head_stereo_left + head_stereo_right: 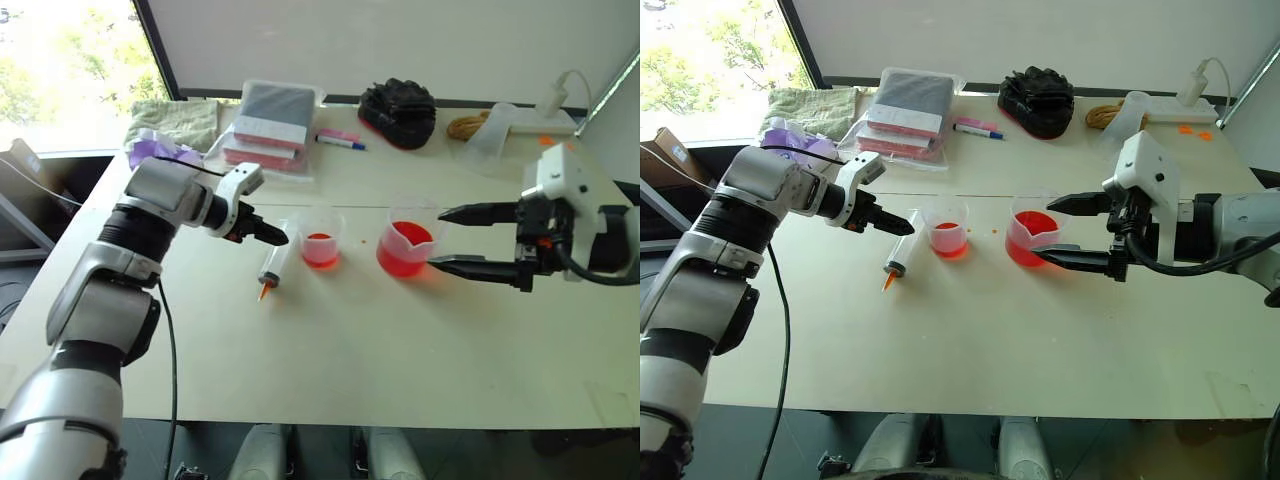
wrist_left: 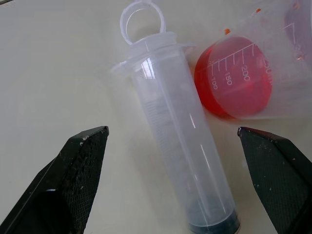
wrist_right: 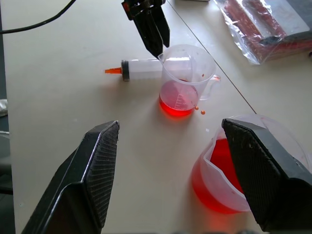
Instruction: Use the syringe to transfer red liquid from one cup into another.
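The syringe's body (image 1: 281,257) is still below my left gripper's fingers, and bare table shows beside the syringe's body. My left gripper should move lower first and then close on the syringe.
The clear syringe (image 1: 273,266) lies flat on the white table (image 1: 340,350), its orange tip (image 1: 263,293) pointing at the near edge. My left gripper (image 1: 272,236) hangs just over the plunger end, open; in the left wrist view the syringe barrel (image 2: 180,146) lies between the two spread fingers (image 2: 73,180). The smaller cup (image 1: 321,240) holds a shallow layer of red liquid (image 1: 320,249) and stands just right of the syringe. The larger spouted beaker (image 1: 407,248) with more red liquid stands further right. My right gripper (image 1: 445,240) is open beside the beaker, gripping nothing.
Along the table's far side lie a clear bag of pink and grey packs (image 1: 270,125), a blue-capped marker (image 1: 341,142), black gloves (image 1: 398,110), a coil of rope (image 1: 466,126) and a white power strip (image 1: 545,118). A green cloth (image 1: 180,120) sits far left.
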`<act>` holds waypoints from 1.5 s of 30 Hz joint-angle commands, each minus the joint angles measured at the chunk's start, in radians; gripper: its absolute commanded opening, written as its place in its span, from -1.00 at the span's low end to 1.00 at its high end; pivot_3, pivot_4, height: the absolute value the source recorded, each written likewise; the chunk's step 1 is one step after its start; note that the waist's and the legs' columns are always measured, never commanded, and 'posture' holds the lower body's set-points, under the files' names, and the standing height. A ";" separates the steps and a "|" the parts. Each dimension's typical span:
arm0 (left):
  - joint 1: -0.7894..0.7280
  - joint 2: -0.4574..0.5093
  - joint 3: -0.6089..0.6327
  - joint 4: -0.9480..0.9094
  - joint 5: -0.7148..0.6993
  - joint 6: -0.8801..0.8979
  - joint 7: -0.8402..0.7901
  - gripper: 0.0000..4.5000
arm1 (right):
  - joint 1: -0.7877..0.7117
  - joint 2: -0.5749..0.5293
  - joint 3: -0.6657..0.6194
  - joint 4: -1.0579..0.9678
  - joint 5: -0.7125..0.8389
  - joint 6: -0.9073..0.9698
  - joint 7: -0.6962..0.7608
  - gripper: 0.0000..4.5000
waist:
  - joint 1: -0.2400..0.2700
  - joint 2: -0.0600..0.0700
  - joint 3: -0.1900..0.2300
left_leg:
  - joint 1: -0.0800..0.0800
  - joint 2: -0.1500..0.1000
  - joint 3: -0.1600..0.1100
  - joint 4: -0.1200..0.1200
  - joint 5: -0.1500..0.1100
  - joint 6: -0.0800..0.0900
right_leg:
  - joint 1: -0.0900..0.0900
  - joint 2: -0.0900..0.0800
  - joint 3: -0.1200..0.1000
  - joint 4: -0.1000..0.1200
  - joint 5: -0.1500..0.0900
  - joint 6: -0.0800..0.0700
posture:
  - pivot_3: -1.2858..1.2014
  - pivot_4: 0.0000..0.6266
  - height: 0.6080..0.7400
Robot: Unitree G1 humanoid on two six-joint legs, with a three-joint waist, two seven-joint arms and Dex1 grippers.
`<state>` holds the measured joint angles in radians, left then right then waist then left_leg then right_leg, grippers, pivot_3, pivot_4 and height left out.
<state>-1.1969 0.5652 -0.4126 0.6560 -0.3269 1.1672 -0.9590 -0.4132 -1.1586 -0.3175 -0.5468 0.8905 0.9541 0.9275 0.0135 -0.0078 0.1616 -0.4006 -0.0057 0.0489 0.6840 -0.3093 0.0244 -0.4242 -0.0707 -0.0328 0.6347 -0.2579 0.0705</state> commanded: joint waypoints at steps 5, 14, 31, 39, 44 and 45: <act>-0.076 -0.068 -0.050 0.154 0.143 -0.088 -0.031 0.99 | 0.044 -0.005 -0.069 -0.034 0.021 -0.005 -0.016 0.57 | 0.000 0.000 0.000 | -0.002 0.000 0.000 0.000 0.000 0.000 | -0.002 0.000 0.000 0.000 0.001 0.001 | 0.03 -0.52 1.00; -0.118 -0.150 -0.065 0.291 0.261 -0.145 -0.065 0.99 | 0.042 -0.010 -0.061 -0.021 0.028 -0.016 -0.019 0.57 | 0.000 0.000 0.000 | -0.002 0.000 0.000 0.001 0.000 0.001 | -0.002 0.002 0.000 0.001 0.001 0.002 | 0.03 -0.52 1.00; -0.098 -0.121 -0.104 0.283 0.372 0.001 -0.118 0.99 | -0.004 -0.006 -0.003 0.022 -0.014 -0.059 0.001 0.57 | -0.010 0.000 0.000 | 0.000 0.001 0.000 0.001 0.000 0.000 | -0.002 0.003 0.001 0.004 0.002 0.003 | 0.03 -0.52 1.00; -0.058 -0.077 -0.112 0.154 0.343 0.147 -0.111 0.14 | -0.006 -0.001 0.018 0.034 -0.037 -0.087 0.016 0.57 | -0.008 0.000 0.000 | 0.000 0.001 0.000 0.002 0.001 0.000 | -0.002 0.004 0.002 0.006 0.001 0.003 | 0.03 -0.52 1.00; -0.028 -0.077 -0.087 0.120 0.335 0.178 -0.061 -0.26 | -0.020 0.002 0.033 0.045 -0.042 -0.097 0.023 0.57 | -0.004 0.000 0.000 | 0.000 0.001 0.000 0.002 0.001 0.000 | -0.002 0.004 0.002 0.007 0.001 0.003 | 0.03 -0.52 1.00; -0.025 -0.080 -0.078 0.120 0.335 0.180 -0.048 -0.27 | -0.024 0.002 0.036 0.048 -0.045 -0.098 0.025 0.57 | -0.004 0.000 -0.001 | 0.000 0.001 0.000 0.002 0.001 0.000 | -0.002 0.004 0.002 0.007 0.001 0.003 | 0.03 -0.52 1.00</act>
<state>-1.2464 0.4768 -0.4929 0.7729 0.0030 1.3314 -1.0402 -0.4143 -1.1567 -0.2717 -0.4963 0.8467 0.8734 0.9490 0.0097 -0.0080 0.1611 -0.4000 -0.0047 0.0493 0.6861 -0.3084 0.0239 -0.4267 -0.0671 -0.0304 0.6419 -0.2565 0.0731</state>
